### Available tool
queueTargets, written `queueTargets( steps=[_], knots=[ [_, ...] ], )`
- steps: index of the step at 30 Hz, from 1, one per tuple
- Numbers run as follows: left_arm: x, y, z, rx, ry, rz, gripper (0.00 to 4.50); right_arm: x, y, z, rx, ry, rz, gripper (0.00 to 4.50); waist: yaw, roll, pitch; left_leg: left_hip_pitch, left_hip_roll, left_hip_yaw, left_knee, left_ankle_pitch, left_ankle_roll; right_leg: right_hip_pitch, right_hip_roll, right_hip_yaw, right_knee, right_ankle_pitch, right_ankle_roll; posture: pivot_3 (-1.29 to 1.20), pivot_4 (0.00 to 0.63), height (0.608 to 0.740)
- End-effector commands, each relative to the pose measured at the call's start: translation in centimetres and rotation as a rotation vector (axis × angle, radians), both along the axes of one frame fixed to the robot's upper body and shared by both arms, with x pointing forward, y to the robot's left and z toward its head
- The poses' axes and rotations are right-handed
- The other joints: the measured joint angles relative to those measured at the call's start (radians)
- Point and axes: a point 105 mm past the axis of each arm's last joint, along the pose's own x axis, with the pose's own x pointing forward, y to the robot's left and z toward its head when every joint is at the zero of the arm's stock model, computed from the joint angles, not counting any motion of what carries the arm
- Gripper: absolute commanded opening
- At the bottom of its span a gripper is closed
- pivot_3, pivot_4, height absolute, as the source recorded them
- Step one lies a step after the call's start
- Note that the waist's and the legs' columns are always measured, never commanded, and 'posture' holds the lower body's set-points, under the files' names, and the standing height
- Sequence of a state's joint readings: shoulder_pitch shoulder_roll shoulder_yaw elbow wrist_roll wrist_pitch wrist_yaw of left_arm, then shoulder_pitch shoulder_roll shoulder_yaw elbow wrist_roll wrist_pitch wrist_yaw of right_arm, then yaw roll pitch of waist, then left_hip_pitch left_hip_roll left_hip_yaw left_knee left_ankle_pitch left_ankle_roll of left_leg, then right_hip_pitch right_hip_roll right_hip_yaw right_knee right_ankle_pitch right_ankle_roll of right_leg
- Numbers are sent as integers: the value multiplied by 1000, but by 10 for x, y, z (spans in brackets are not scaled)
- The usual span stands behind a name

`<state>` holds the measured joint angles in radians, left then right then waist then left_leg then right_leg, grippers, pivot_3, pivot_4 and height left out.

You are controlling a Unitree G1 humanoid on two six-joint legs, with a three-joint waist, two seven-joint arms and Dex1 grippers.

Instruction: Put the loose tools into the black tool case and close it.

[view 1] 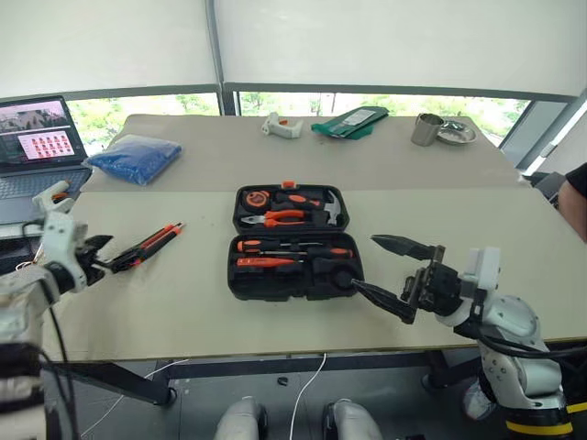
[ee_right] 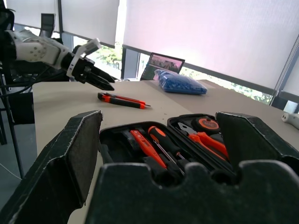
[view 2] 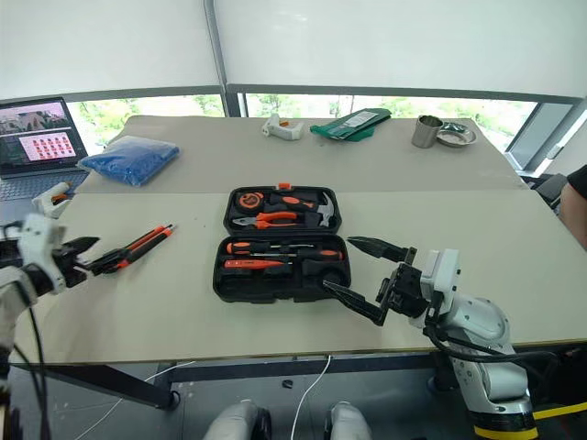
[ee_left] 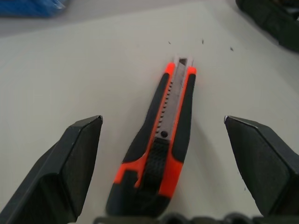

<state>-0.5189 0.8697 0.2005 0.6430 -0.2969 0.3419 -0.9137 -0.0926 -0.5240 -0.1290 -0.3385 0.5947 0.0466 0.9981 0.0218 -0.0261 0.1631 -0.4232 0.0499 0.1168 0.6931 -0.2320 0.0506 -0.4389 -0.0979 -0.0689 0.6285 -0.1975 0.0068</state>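
The robot's left gripper needs to go lower before it closes on the knife, because its fingertips stop above the utility knife (view 1: 151, 242) (ee_left: 163, 140).
The black tool case (view 1: 246, 275) lies open in the middle of the table. Two screwdrivers (view 1: 292, 247) and a slim orange one (view 1: 266, 262) rest in its near half; pliers, a hammer and a tape measure fill its far half. An orange-black utility knife (view 1: 151, 242) lies flat on the table, left of the case. My left gripper (view 1: 108, 255) is open at the knife's near end, and in the left wrist view the knife (ee_left: 163, 140) lies between the two spread fingers (ee_left: 70, 172). My right gripper (view 1: 367, 263) hovers open and empty at the case's right side.
A laptop (view 1: 41, 147) and a blue bag (view 1: 136, 158) sit at the far left. Along the back are a white device (view 1: 282, 126), a dark green pouch (view 1: 348, 121), a metal cup (view 1: 426, 128) and a dish (view 1: 456, 135). A person's arm (view 1: 575, 197) shows at the right edge.
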Motion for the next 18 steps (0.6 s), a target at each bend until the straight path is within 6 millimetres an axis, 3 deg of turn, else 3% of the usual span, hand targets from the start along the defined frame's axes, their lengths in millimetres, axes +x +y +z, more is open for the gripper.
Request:
queueTargets(
  steps=[1, 7, 10, 16, 18],
  knots=[
    [15, -3, -8, 82, 91, -19, 4477, -6, -2, 9, -6, -32, -7, 4500, -8, 0, 0, 0, 0, 0, 0, 0, 0, 0, 1, 1, 0, 0, -1, 0, 150, 740],
    [26, -1, -19, 114, 154, 21, 4477, -12, -6, 9, -15, -14, -30, 4500, -13, -1, 0, 0, 1, 0, 0, 0, 0, -1, 1, 2, 1, -1, 1, 0, 150, 740],
    [28, -1, -20, 93, 143, 24, 3777, -15, -9, 7, -22, 0, -43, 4500, -13, -1, 0, 1, 1, -1, 1, 0, 0, 0, 1, 2, 1, -2, 3, 0, 150, 740],
    [27, -8, -20, 13, 123, -23, 1609, -16, -12, 5, -34, 12, -49, 4500, -11, -1, 0, 1, 1, -1, 1, 0, 0, 0, 1, 3, 1, -2, 2, 0, 150, 740],
    [29, -11, -6, -3, 74, -65, 1570, -16, -12, 4, -56, 10, -41, 4500, -11, -1, 0, 1, 1, -1, 1, 0, 0, 0, 0, 3, 1, -2, 2, 0, 150, 740]
  ],
)
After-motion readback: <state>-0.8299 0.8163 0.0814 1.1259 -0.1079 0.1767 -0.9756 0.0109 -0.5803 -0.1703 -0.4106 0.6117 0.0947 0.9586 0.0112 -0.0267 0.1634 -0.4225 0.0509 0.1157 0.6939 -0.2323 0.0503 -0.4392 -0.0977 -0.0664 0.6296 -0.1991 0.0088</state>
